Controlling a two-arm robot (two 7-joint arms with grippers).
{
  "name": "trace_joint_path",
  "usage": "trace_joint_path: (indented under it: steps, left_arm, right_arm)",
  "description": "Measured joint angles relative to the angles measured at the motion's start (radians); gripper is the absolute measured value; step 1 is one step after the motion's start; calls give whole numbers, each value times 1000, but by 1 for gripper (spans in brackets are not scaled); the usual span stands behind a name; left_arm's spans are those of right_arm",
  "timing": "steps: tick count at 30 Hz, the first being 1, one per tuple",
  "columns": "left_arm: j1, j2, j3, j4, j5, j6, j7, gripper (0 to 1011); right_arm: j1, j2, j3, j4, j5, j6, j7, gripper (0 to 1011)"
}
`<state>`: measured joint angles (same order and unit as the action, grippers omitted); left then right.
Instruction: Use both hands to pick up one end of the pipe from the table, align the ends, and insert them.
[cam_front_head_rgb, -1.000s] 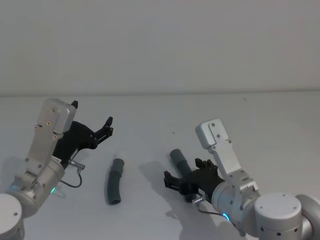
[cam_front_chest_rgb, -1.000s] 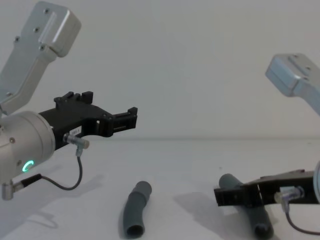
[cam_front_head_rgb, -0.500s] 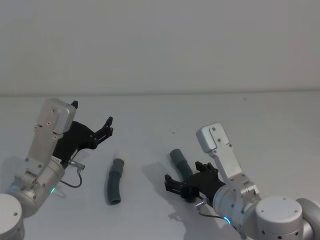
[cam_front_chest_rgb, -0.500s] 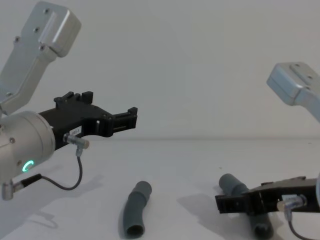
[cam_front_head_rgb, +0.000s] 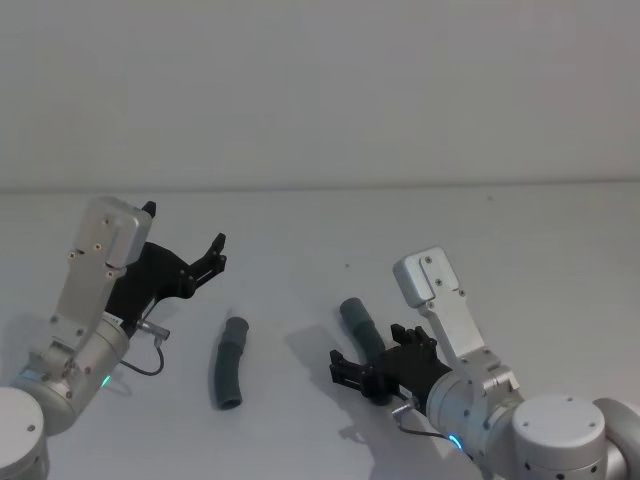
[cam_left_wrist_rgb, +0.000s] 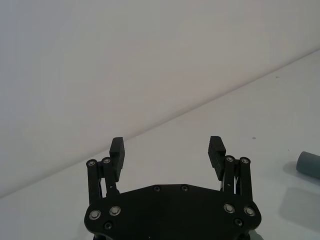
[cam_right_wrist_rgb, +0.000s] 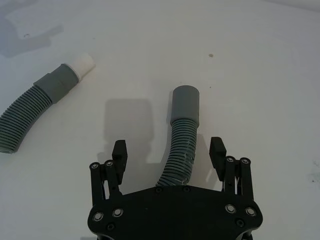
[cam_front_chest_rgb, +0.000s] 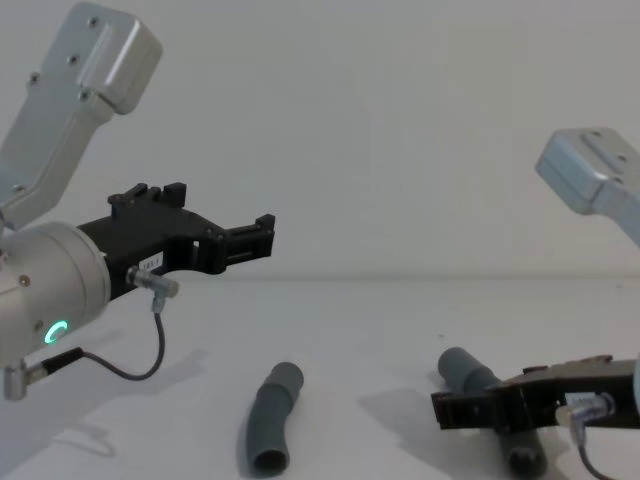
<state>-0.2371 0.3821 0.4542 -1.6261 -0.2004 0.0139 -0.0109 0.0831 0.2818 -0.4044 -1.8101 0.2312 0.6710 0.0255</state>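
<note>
The robot's right gripper needs to grab the pipe piece by its corrugated part (cam_right_wrist_rgb: 181, 150) next, so that the piece's wide socket end (cam_right_wrist_rgb: 185, 105) stays free to join the other pipe.
Two dark grey corrugated pipe pieces lie on the white table (cam_front_head_rgb: 300, 225). My right gripper (cam_front_head_rgb: 372, 352) is low over the right piece (cam_front_head_rgb: 356, 320), open. In the right wrist view its fingertips (cam_right_wrist_rgb: 216, 149) stand either side of the corrugated part of this piece (cam_right_wrist_rgb: 183, 131), apart from it. The wide socket end (cam_right_wrist_rgb: 185, 102) points away from the gripper. The left piece (cam_front_head_rgb: 230, 358) has a narrower cuff with a white tip (cam_right_wrist_rgb: 82, 64). My left gripper (cam_front_head_rgb: 184, 226) hangs open and holds nothing, well above the table, left of that piece (cam_front_chest_rgb: 272, 415).
A plain pale wall rises behind the table's far edge (cam_front_head_rgb: 400, 186). A thin cable (cam_front_chest_rgb: 150, 350) loops under the left wrist. The end of one pipe piece (cam_left_wrist_rgb: 310, 164) shows at the edge of the left wrist view.
My right gripper has sunk a little lower around the right pipe piece, still open. The left arm and both pipe pieces have not moved.
</note>
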Motion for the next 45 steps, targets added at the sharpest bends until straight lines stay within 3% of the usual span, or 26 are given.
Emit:
trace_joint_path:
  steps: [25,30,45]
  left_arm:
    - [0,0,0,0,0,0,0,1001]
    - [0,0,0,0,0,0,0,1001]
    - [0,0,0,0,0,0,0,1001]
  right_arm:
    - [10,-2,0,49,-30,-50,7,994]
    - [12,-3,-1,52,-33,-54,7,910]
    - [13,-3,-2,57,-37,-59,8,442]
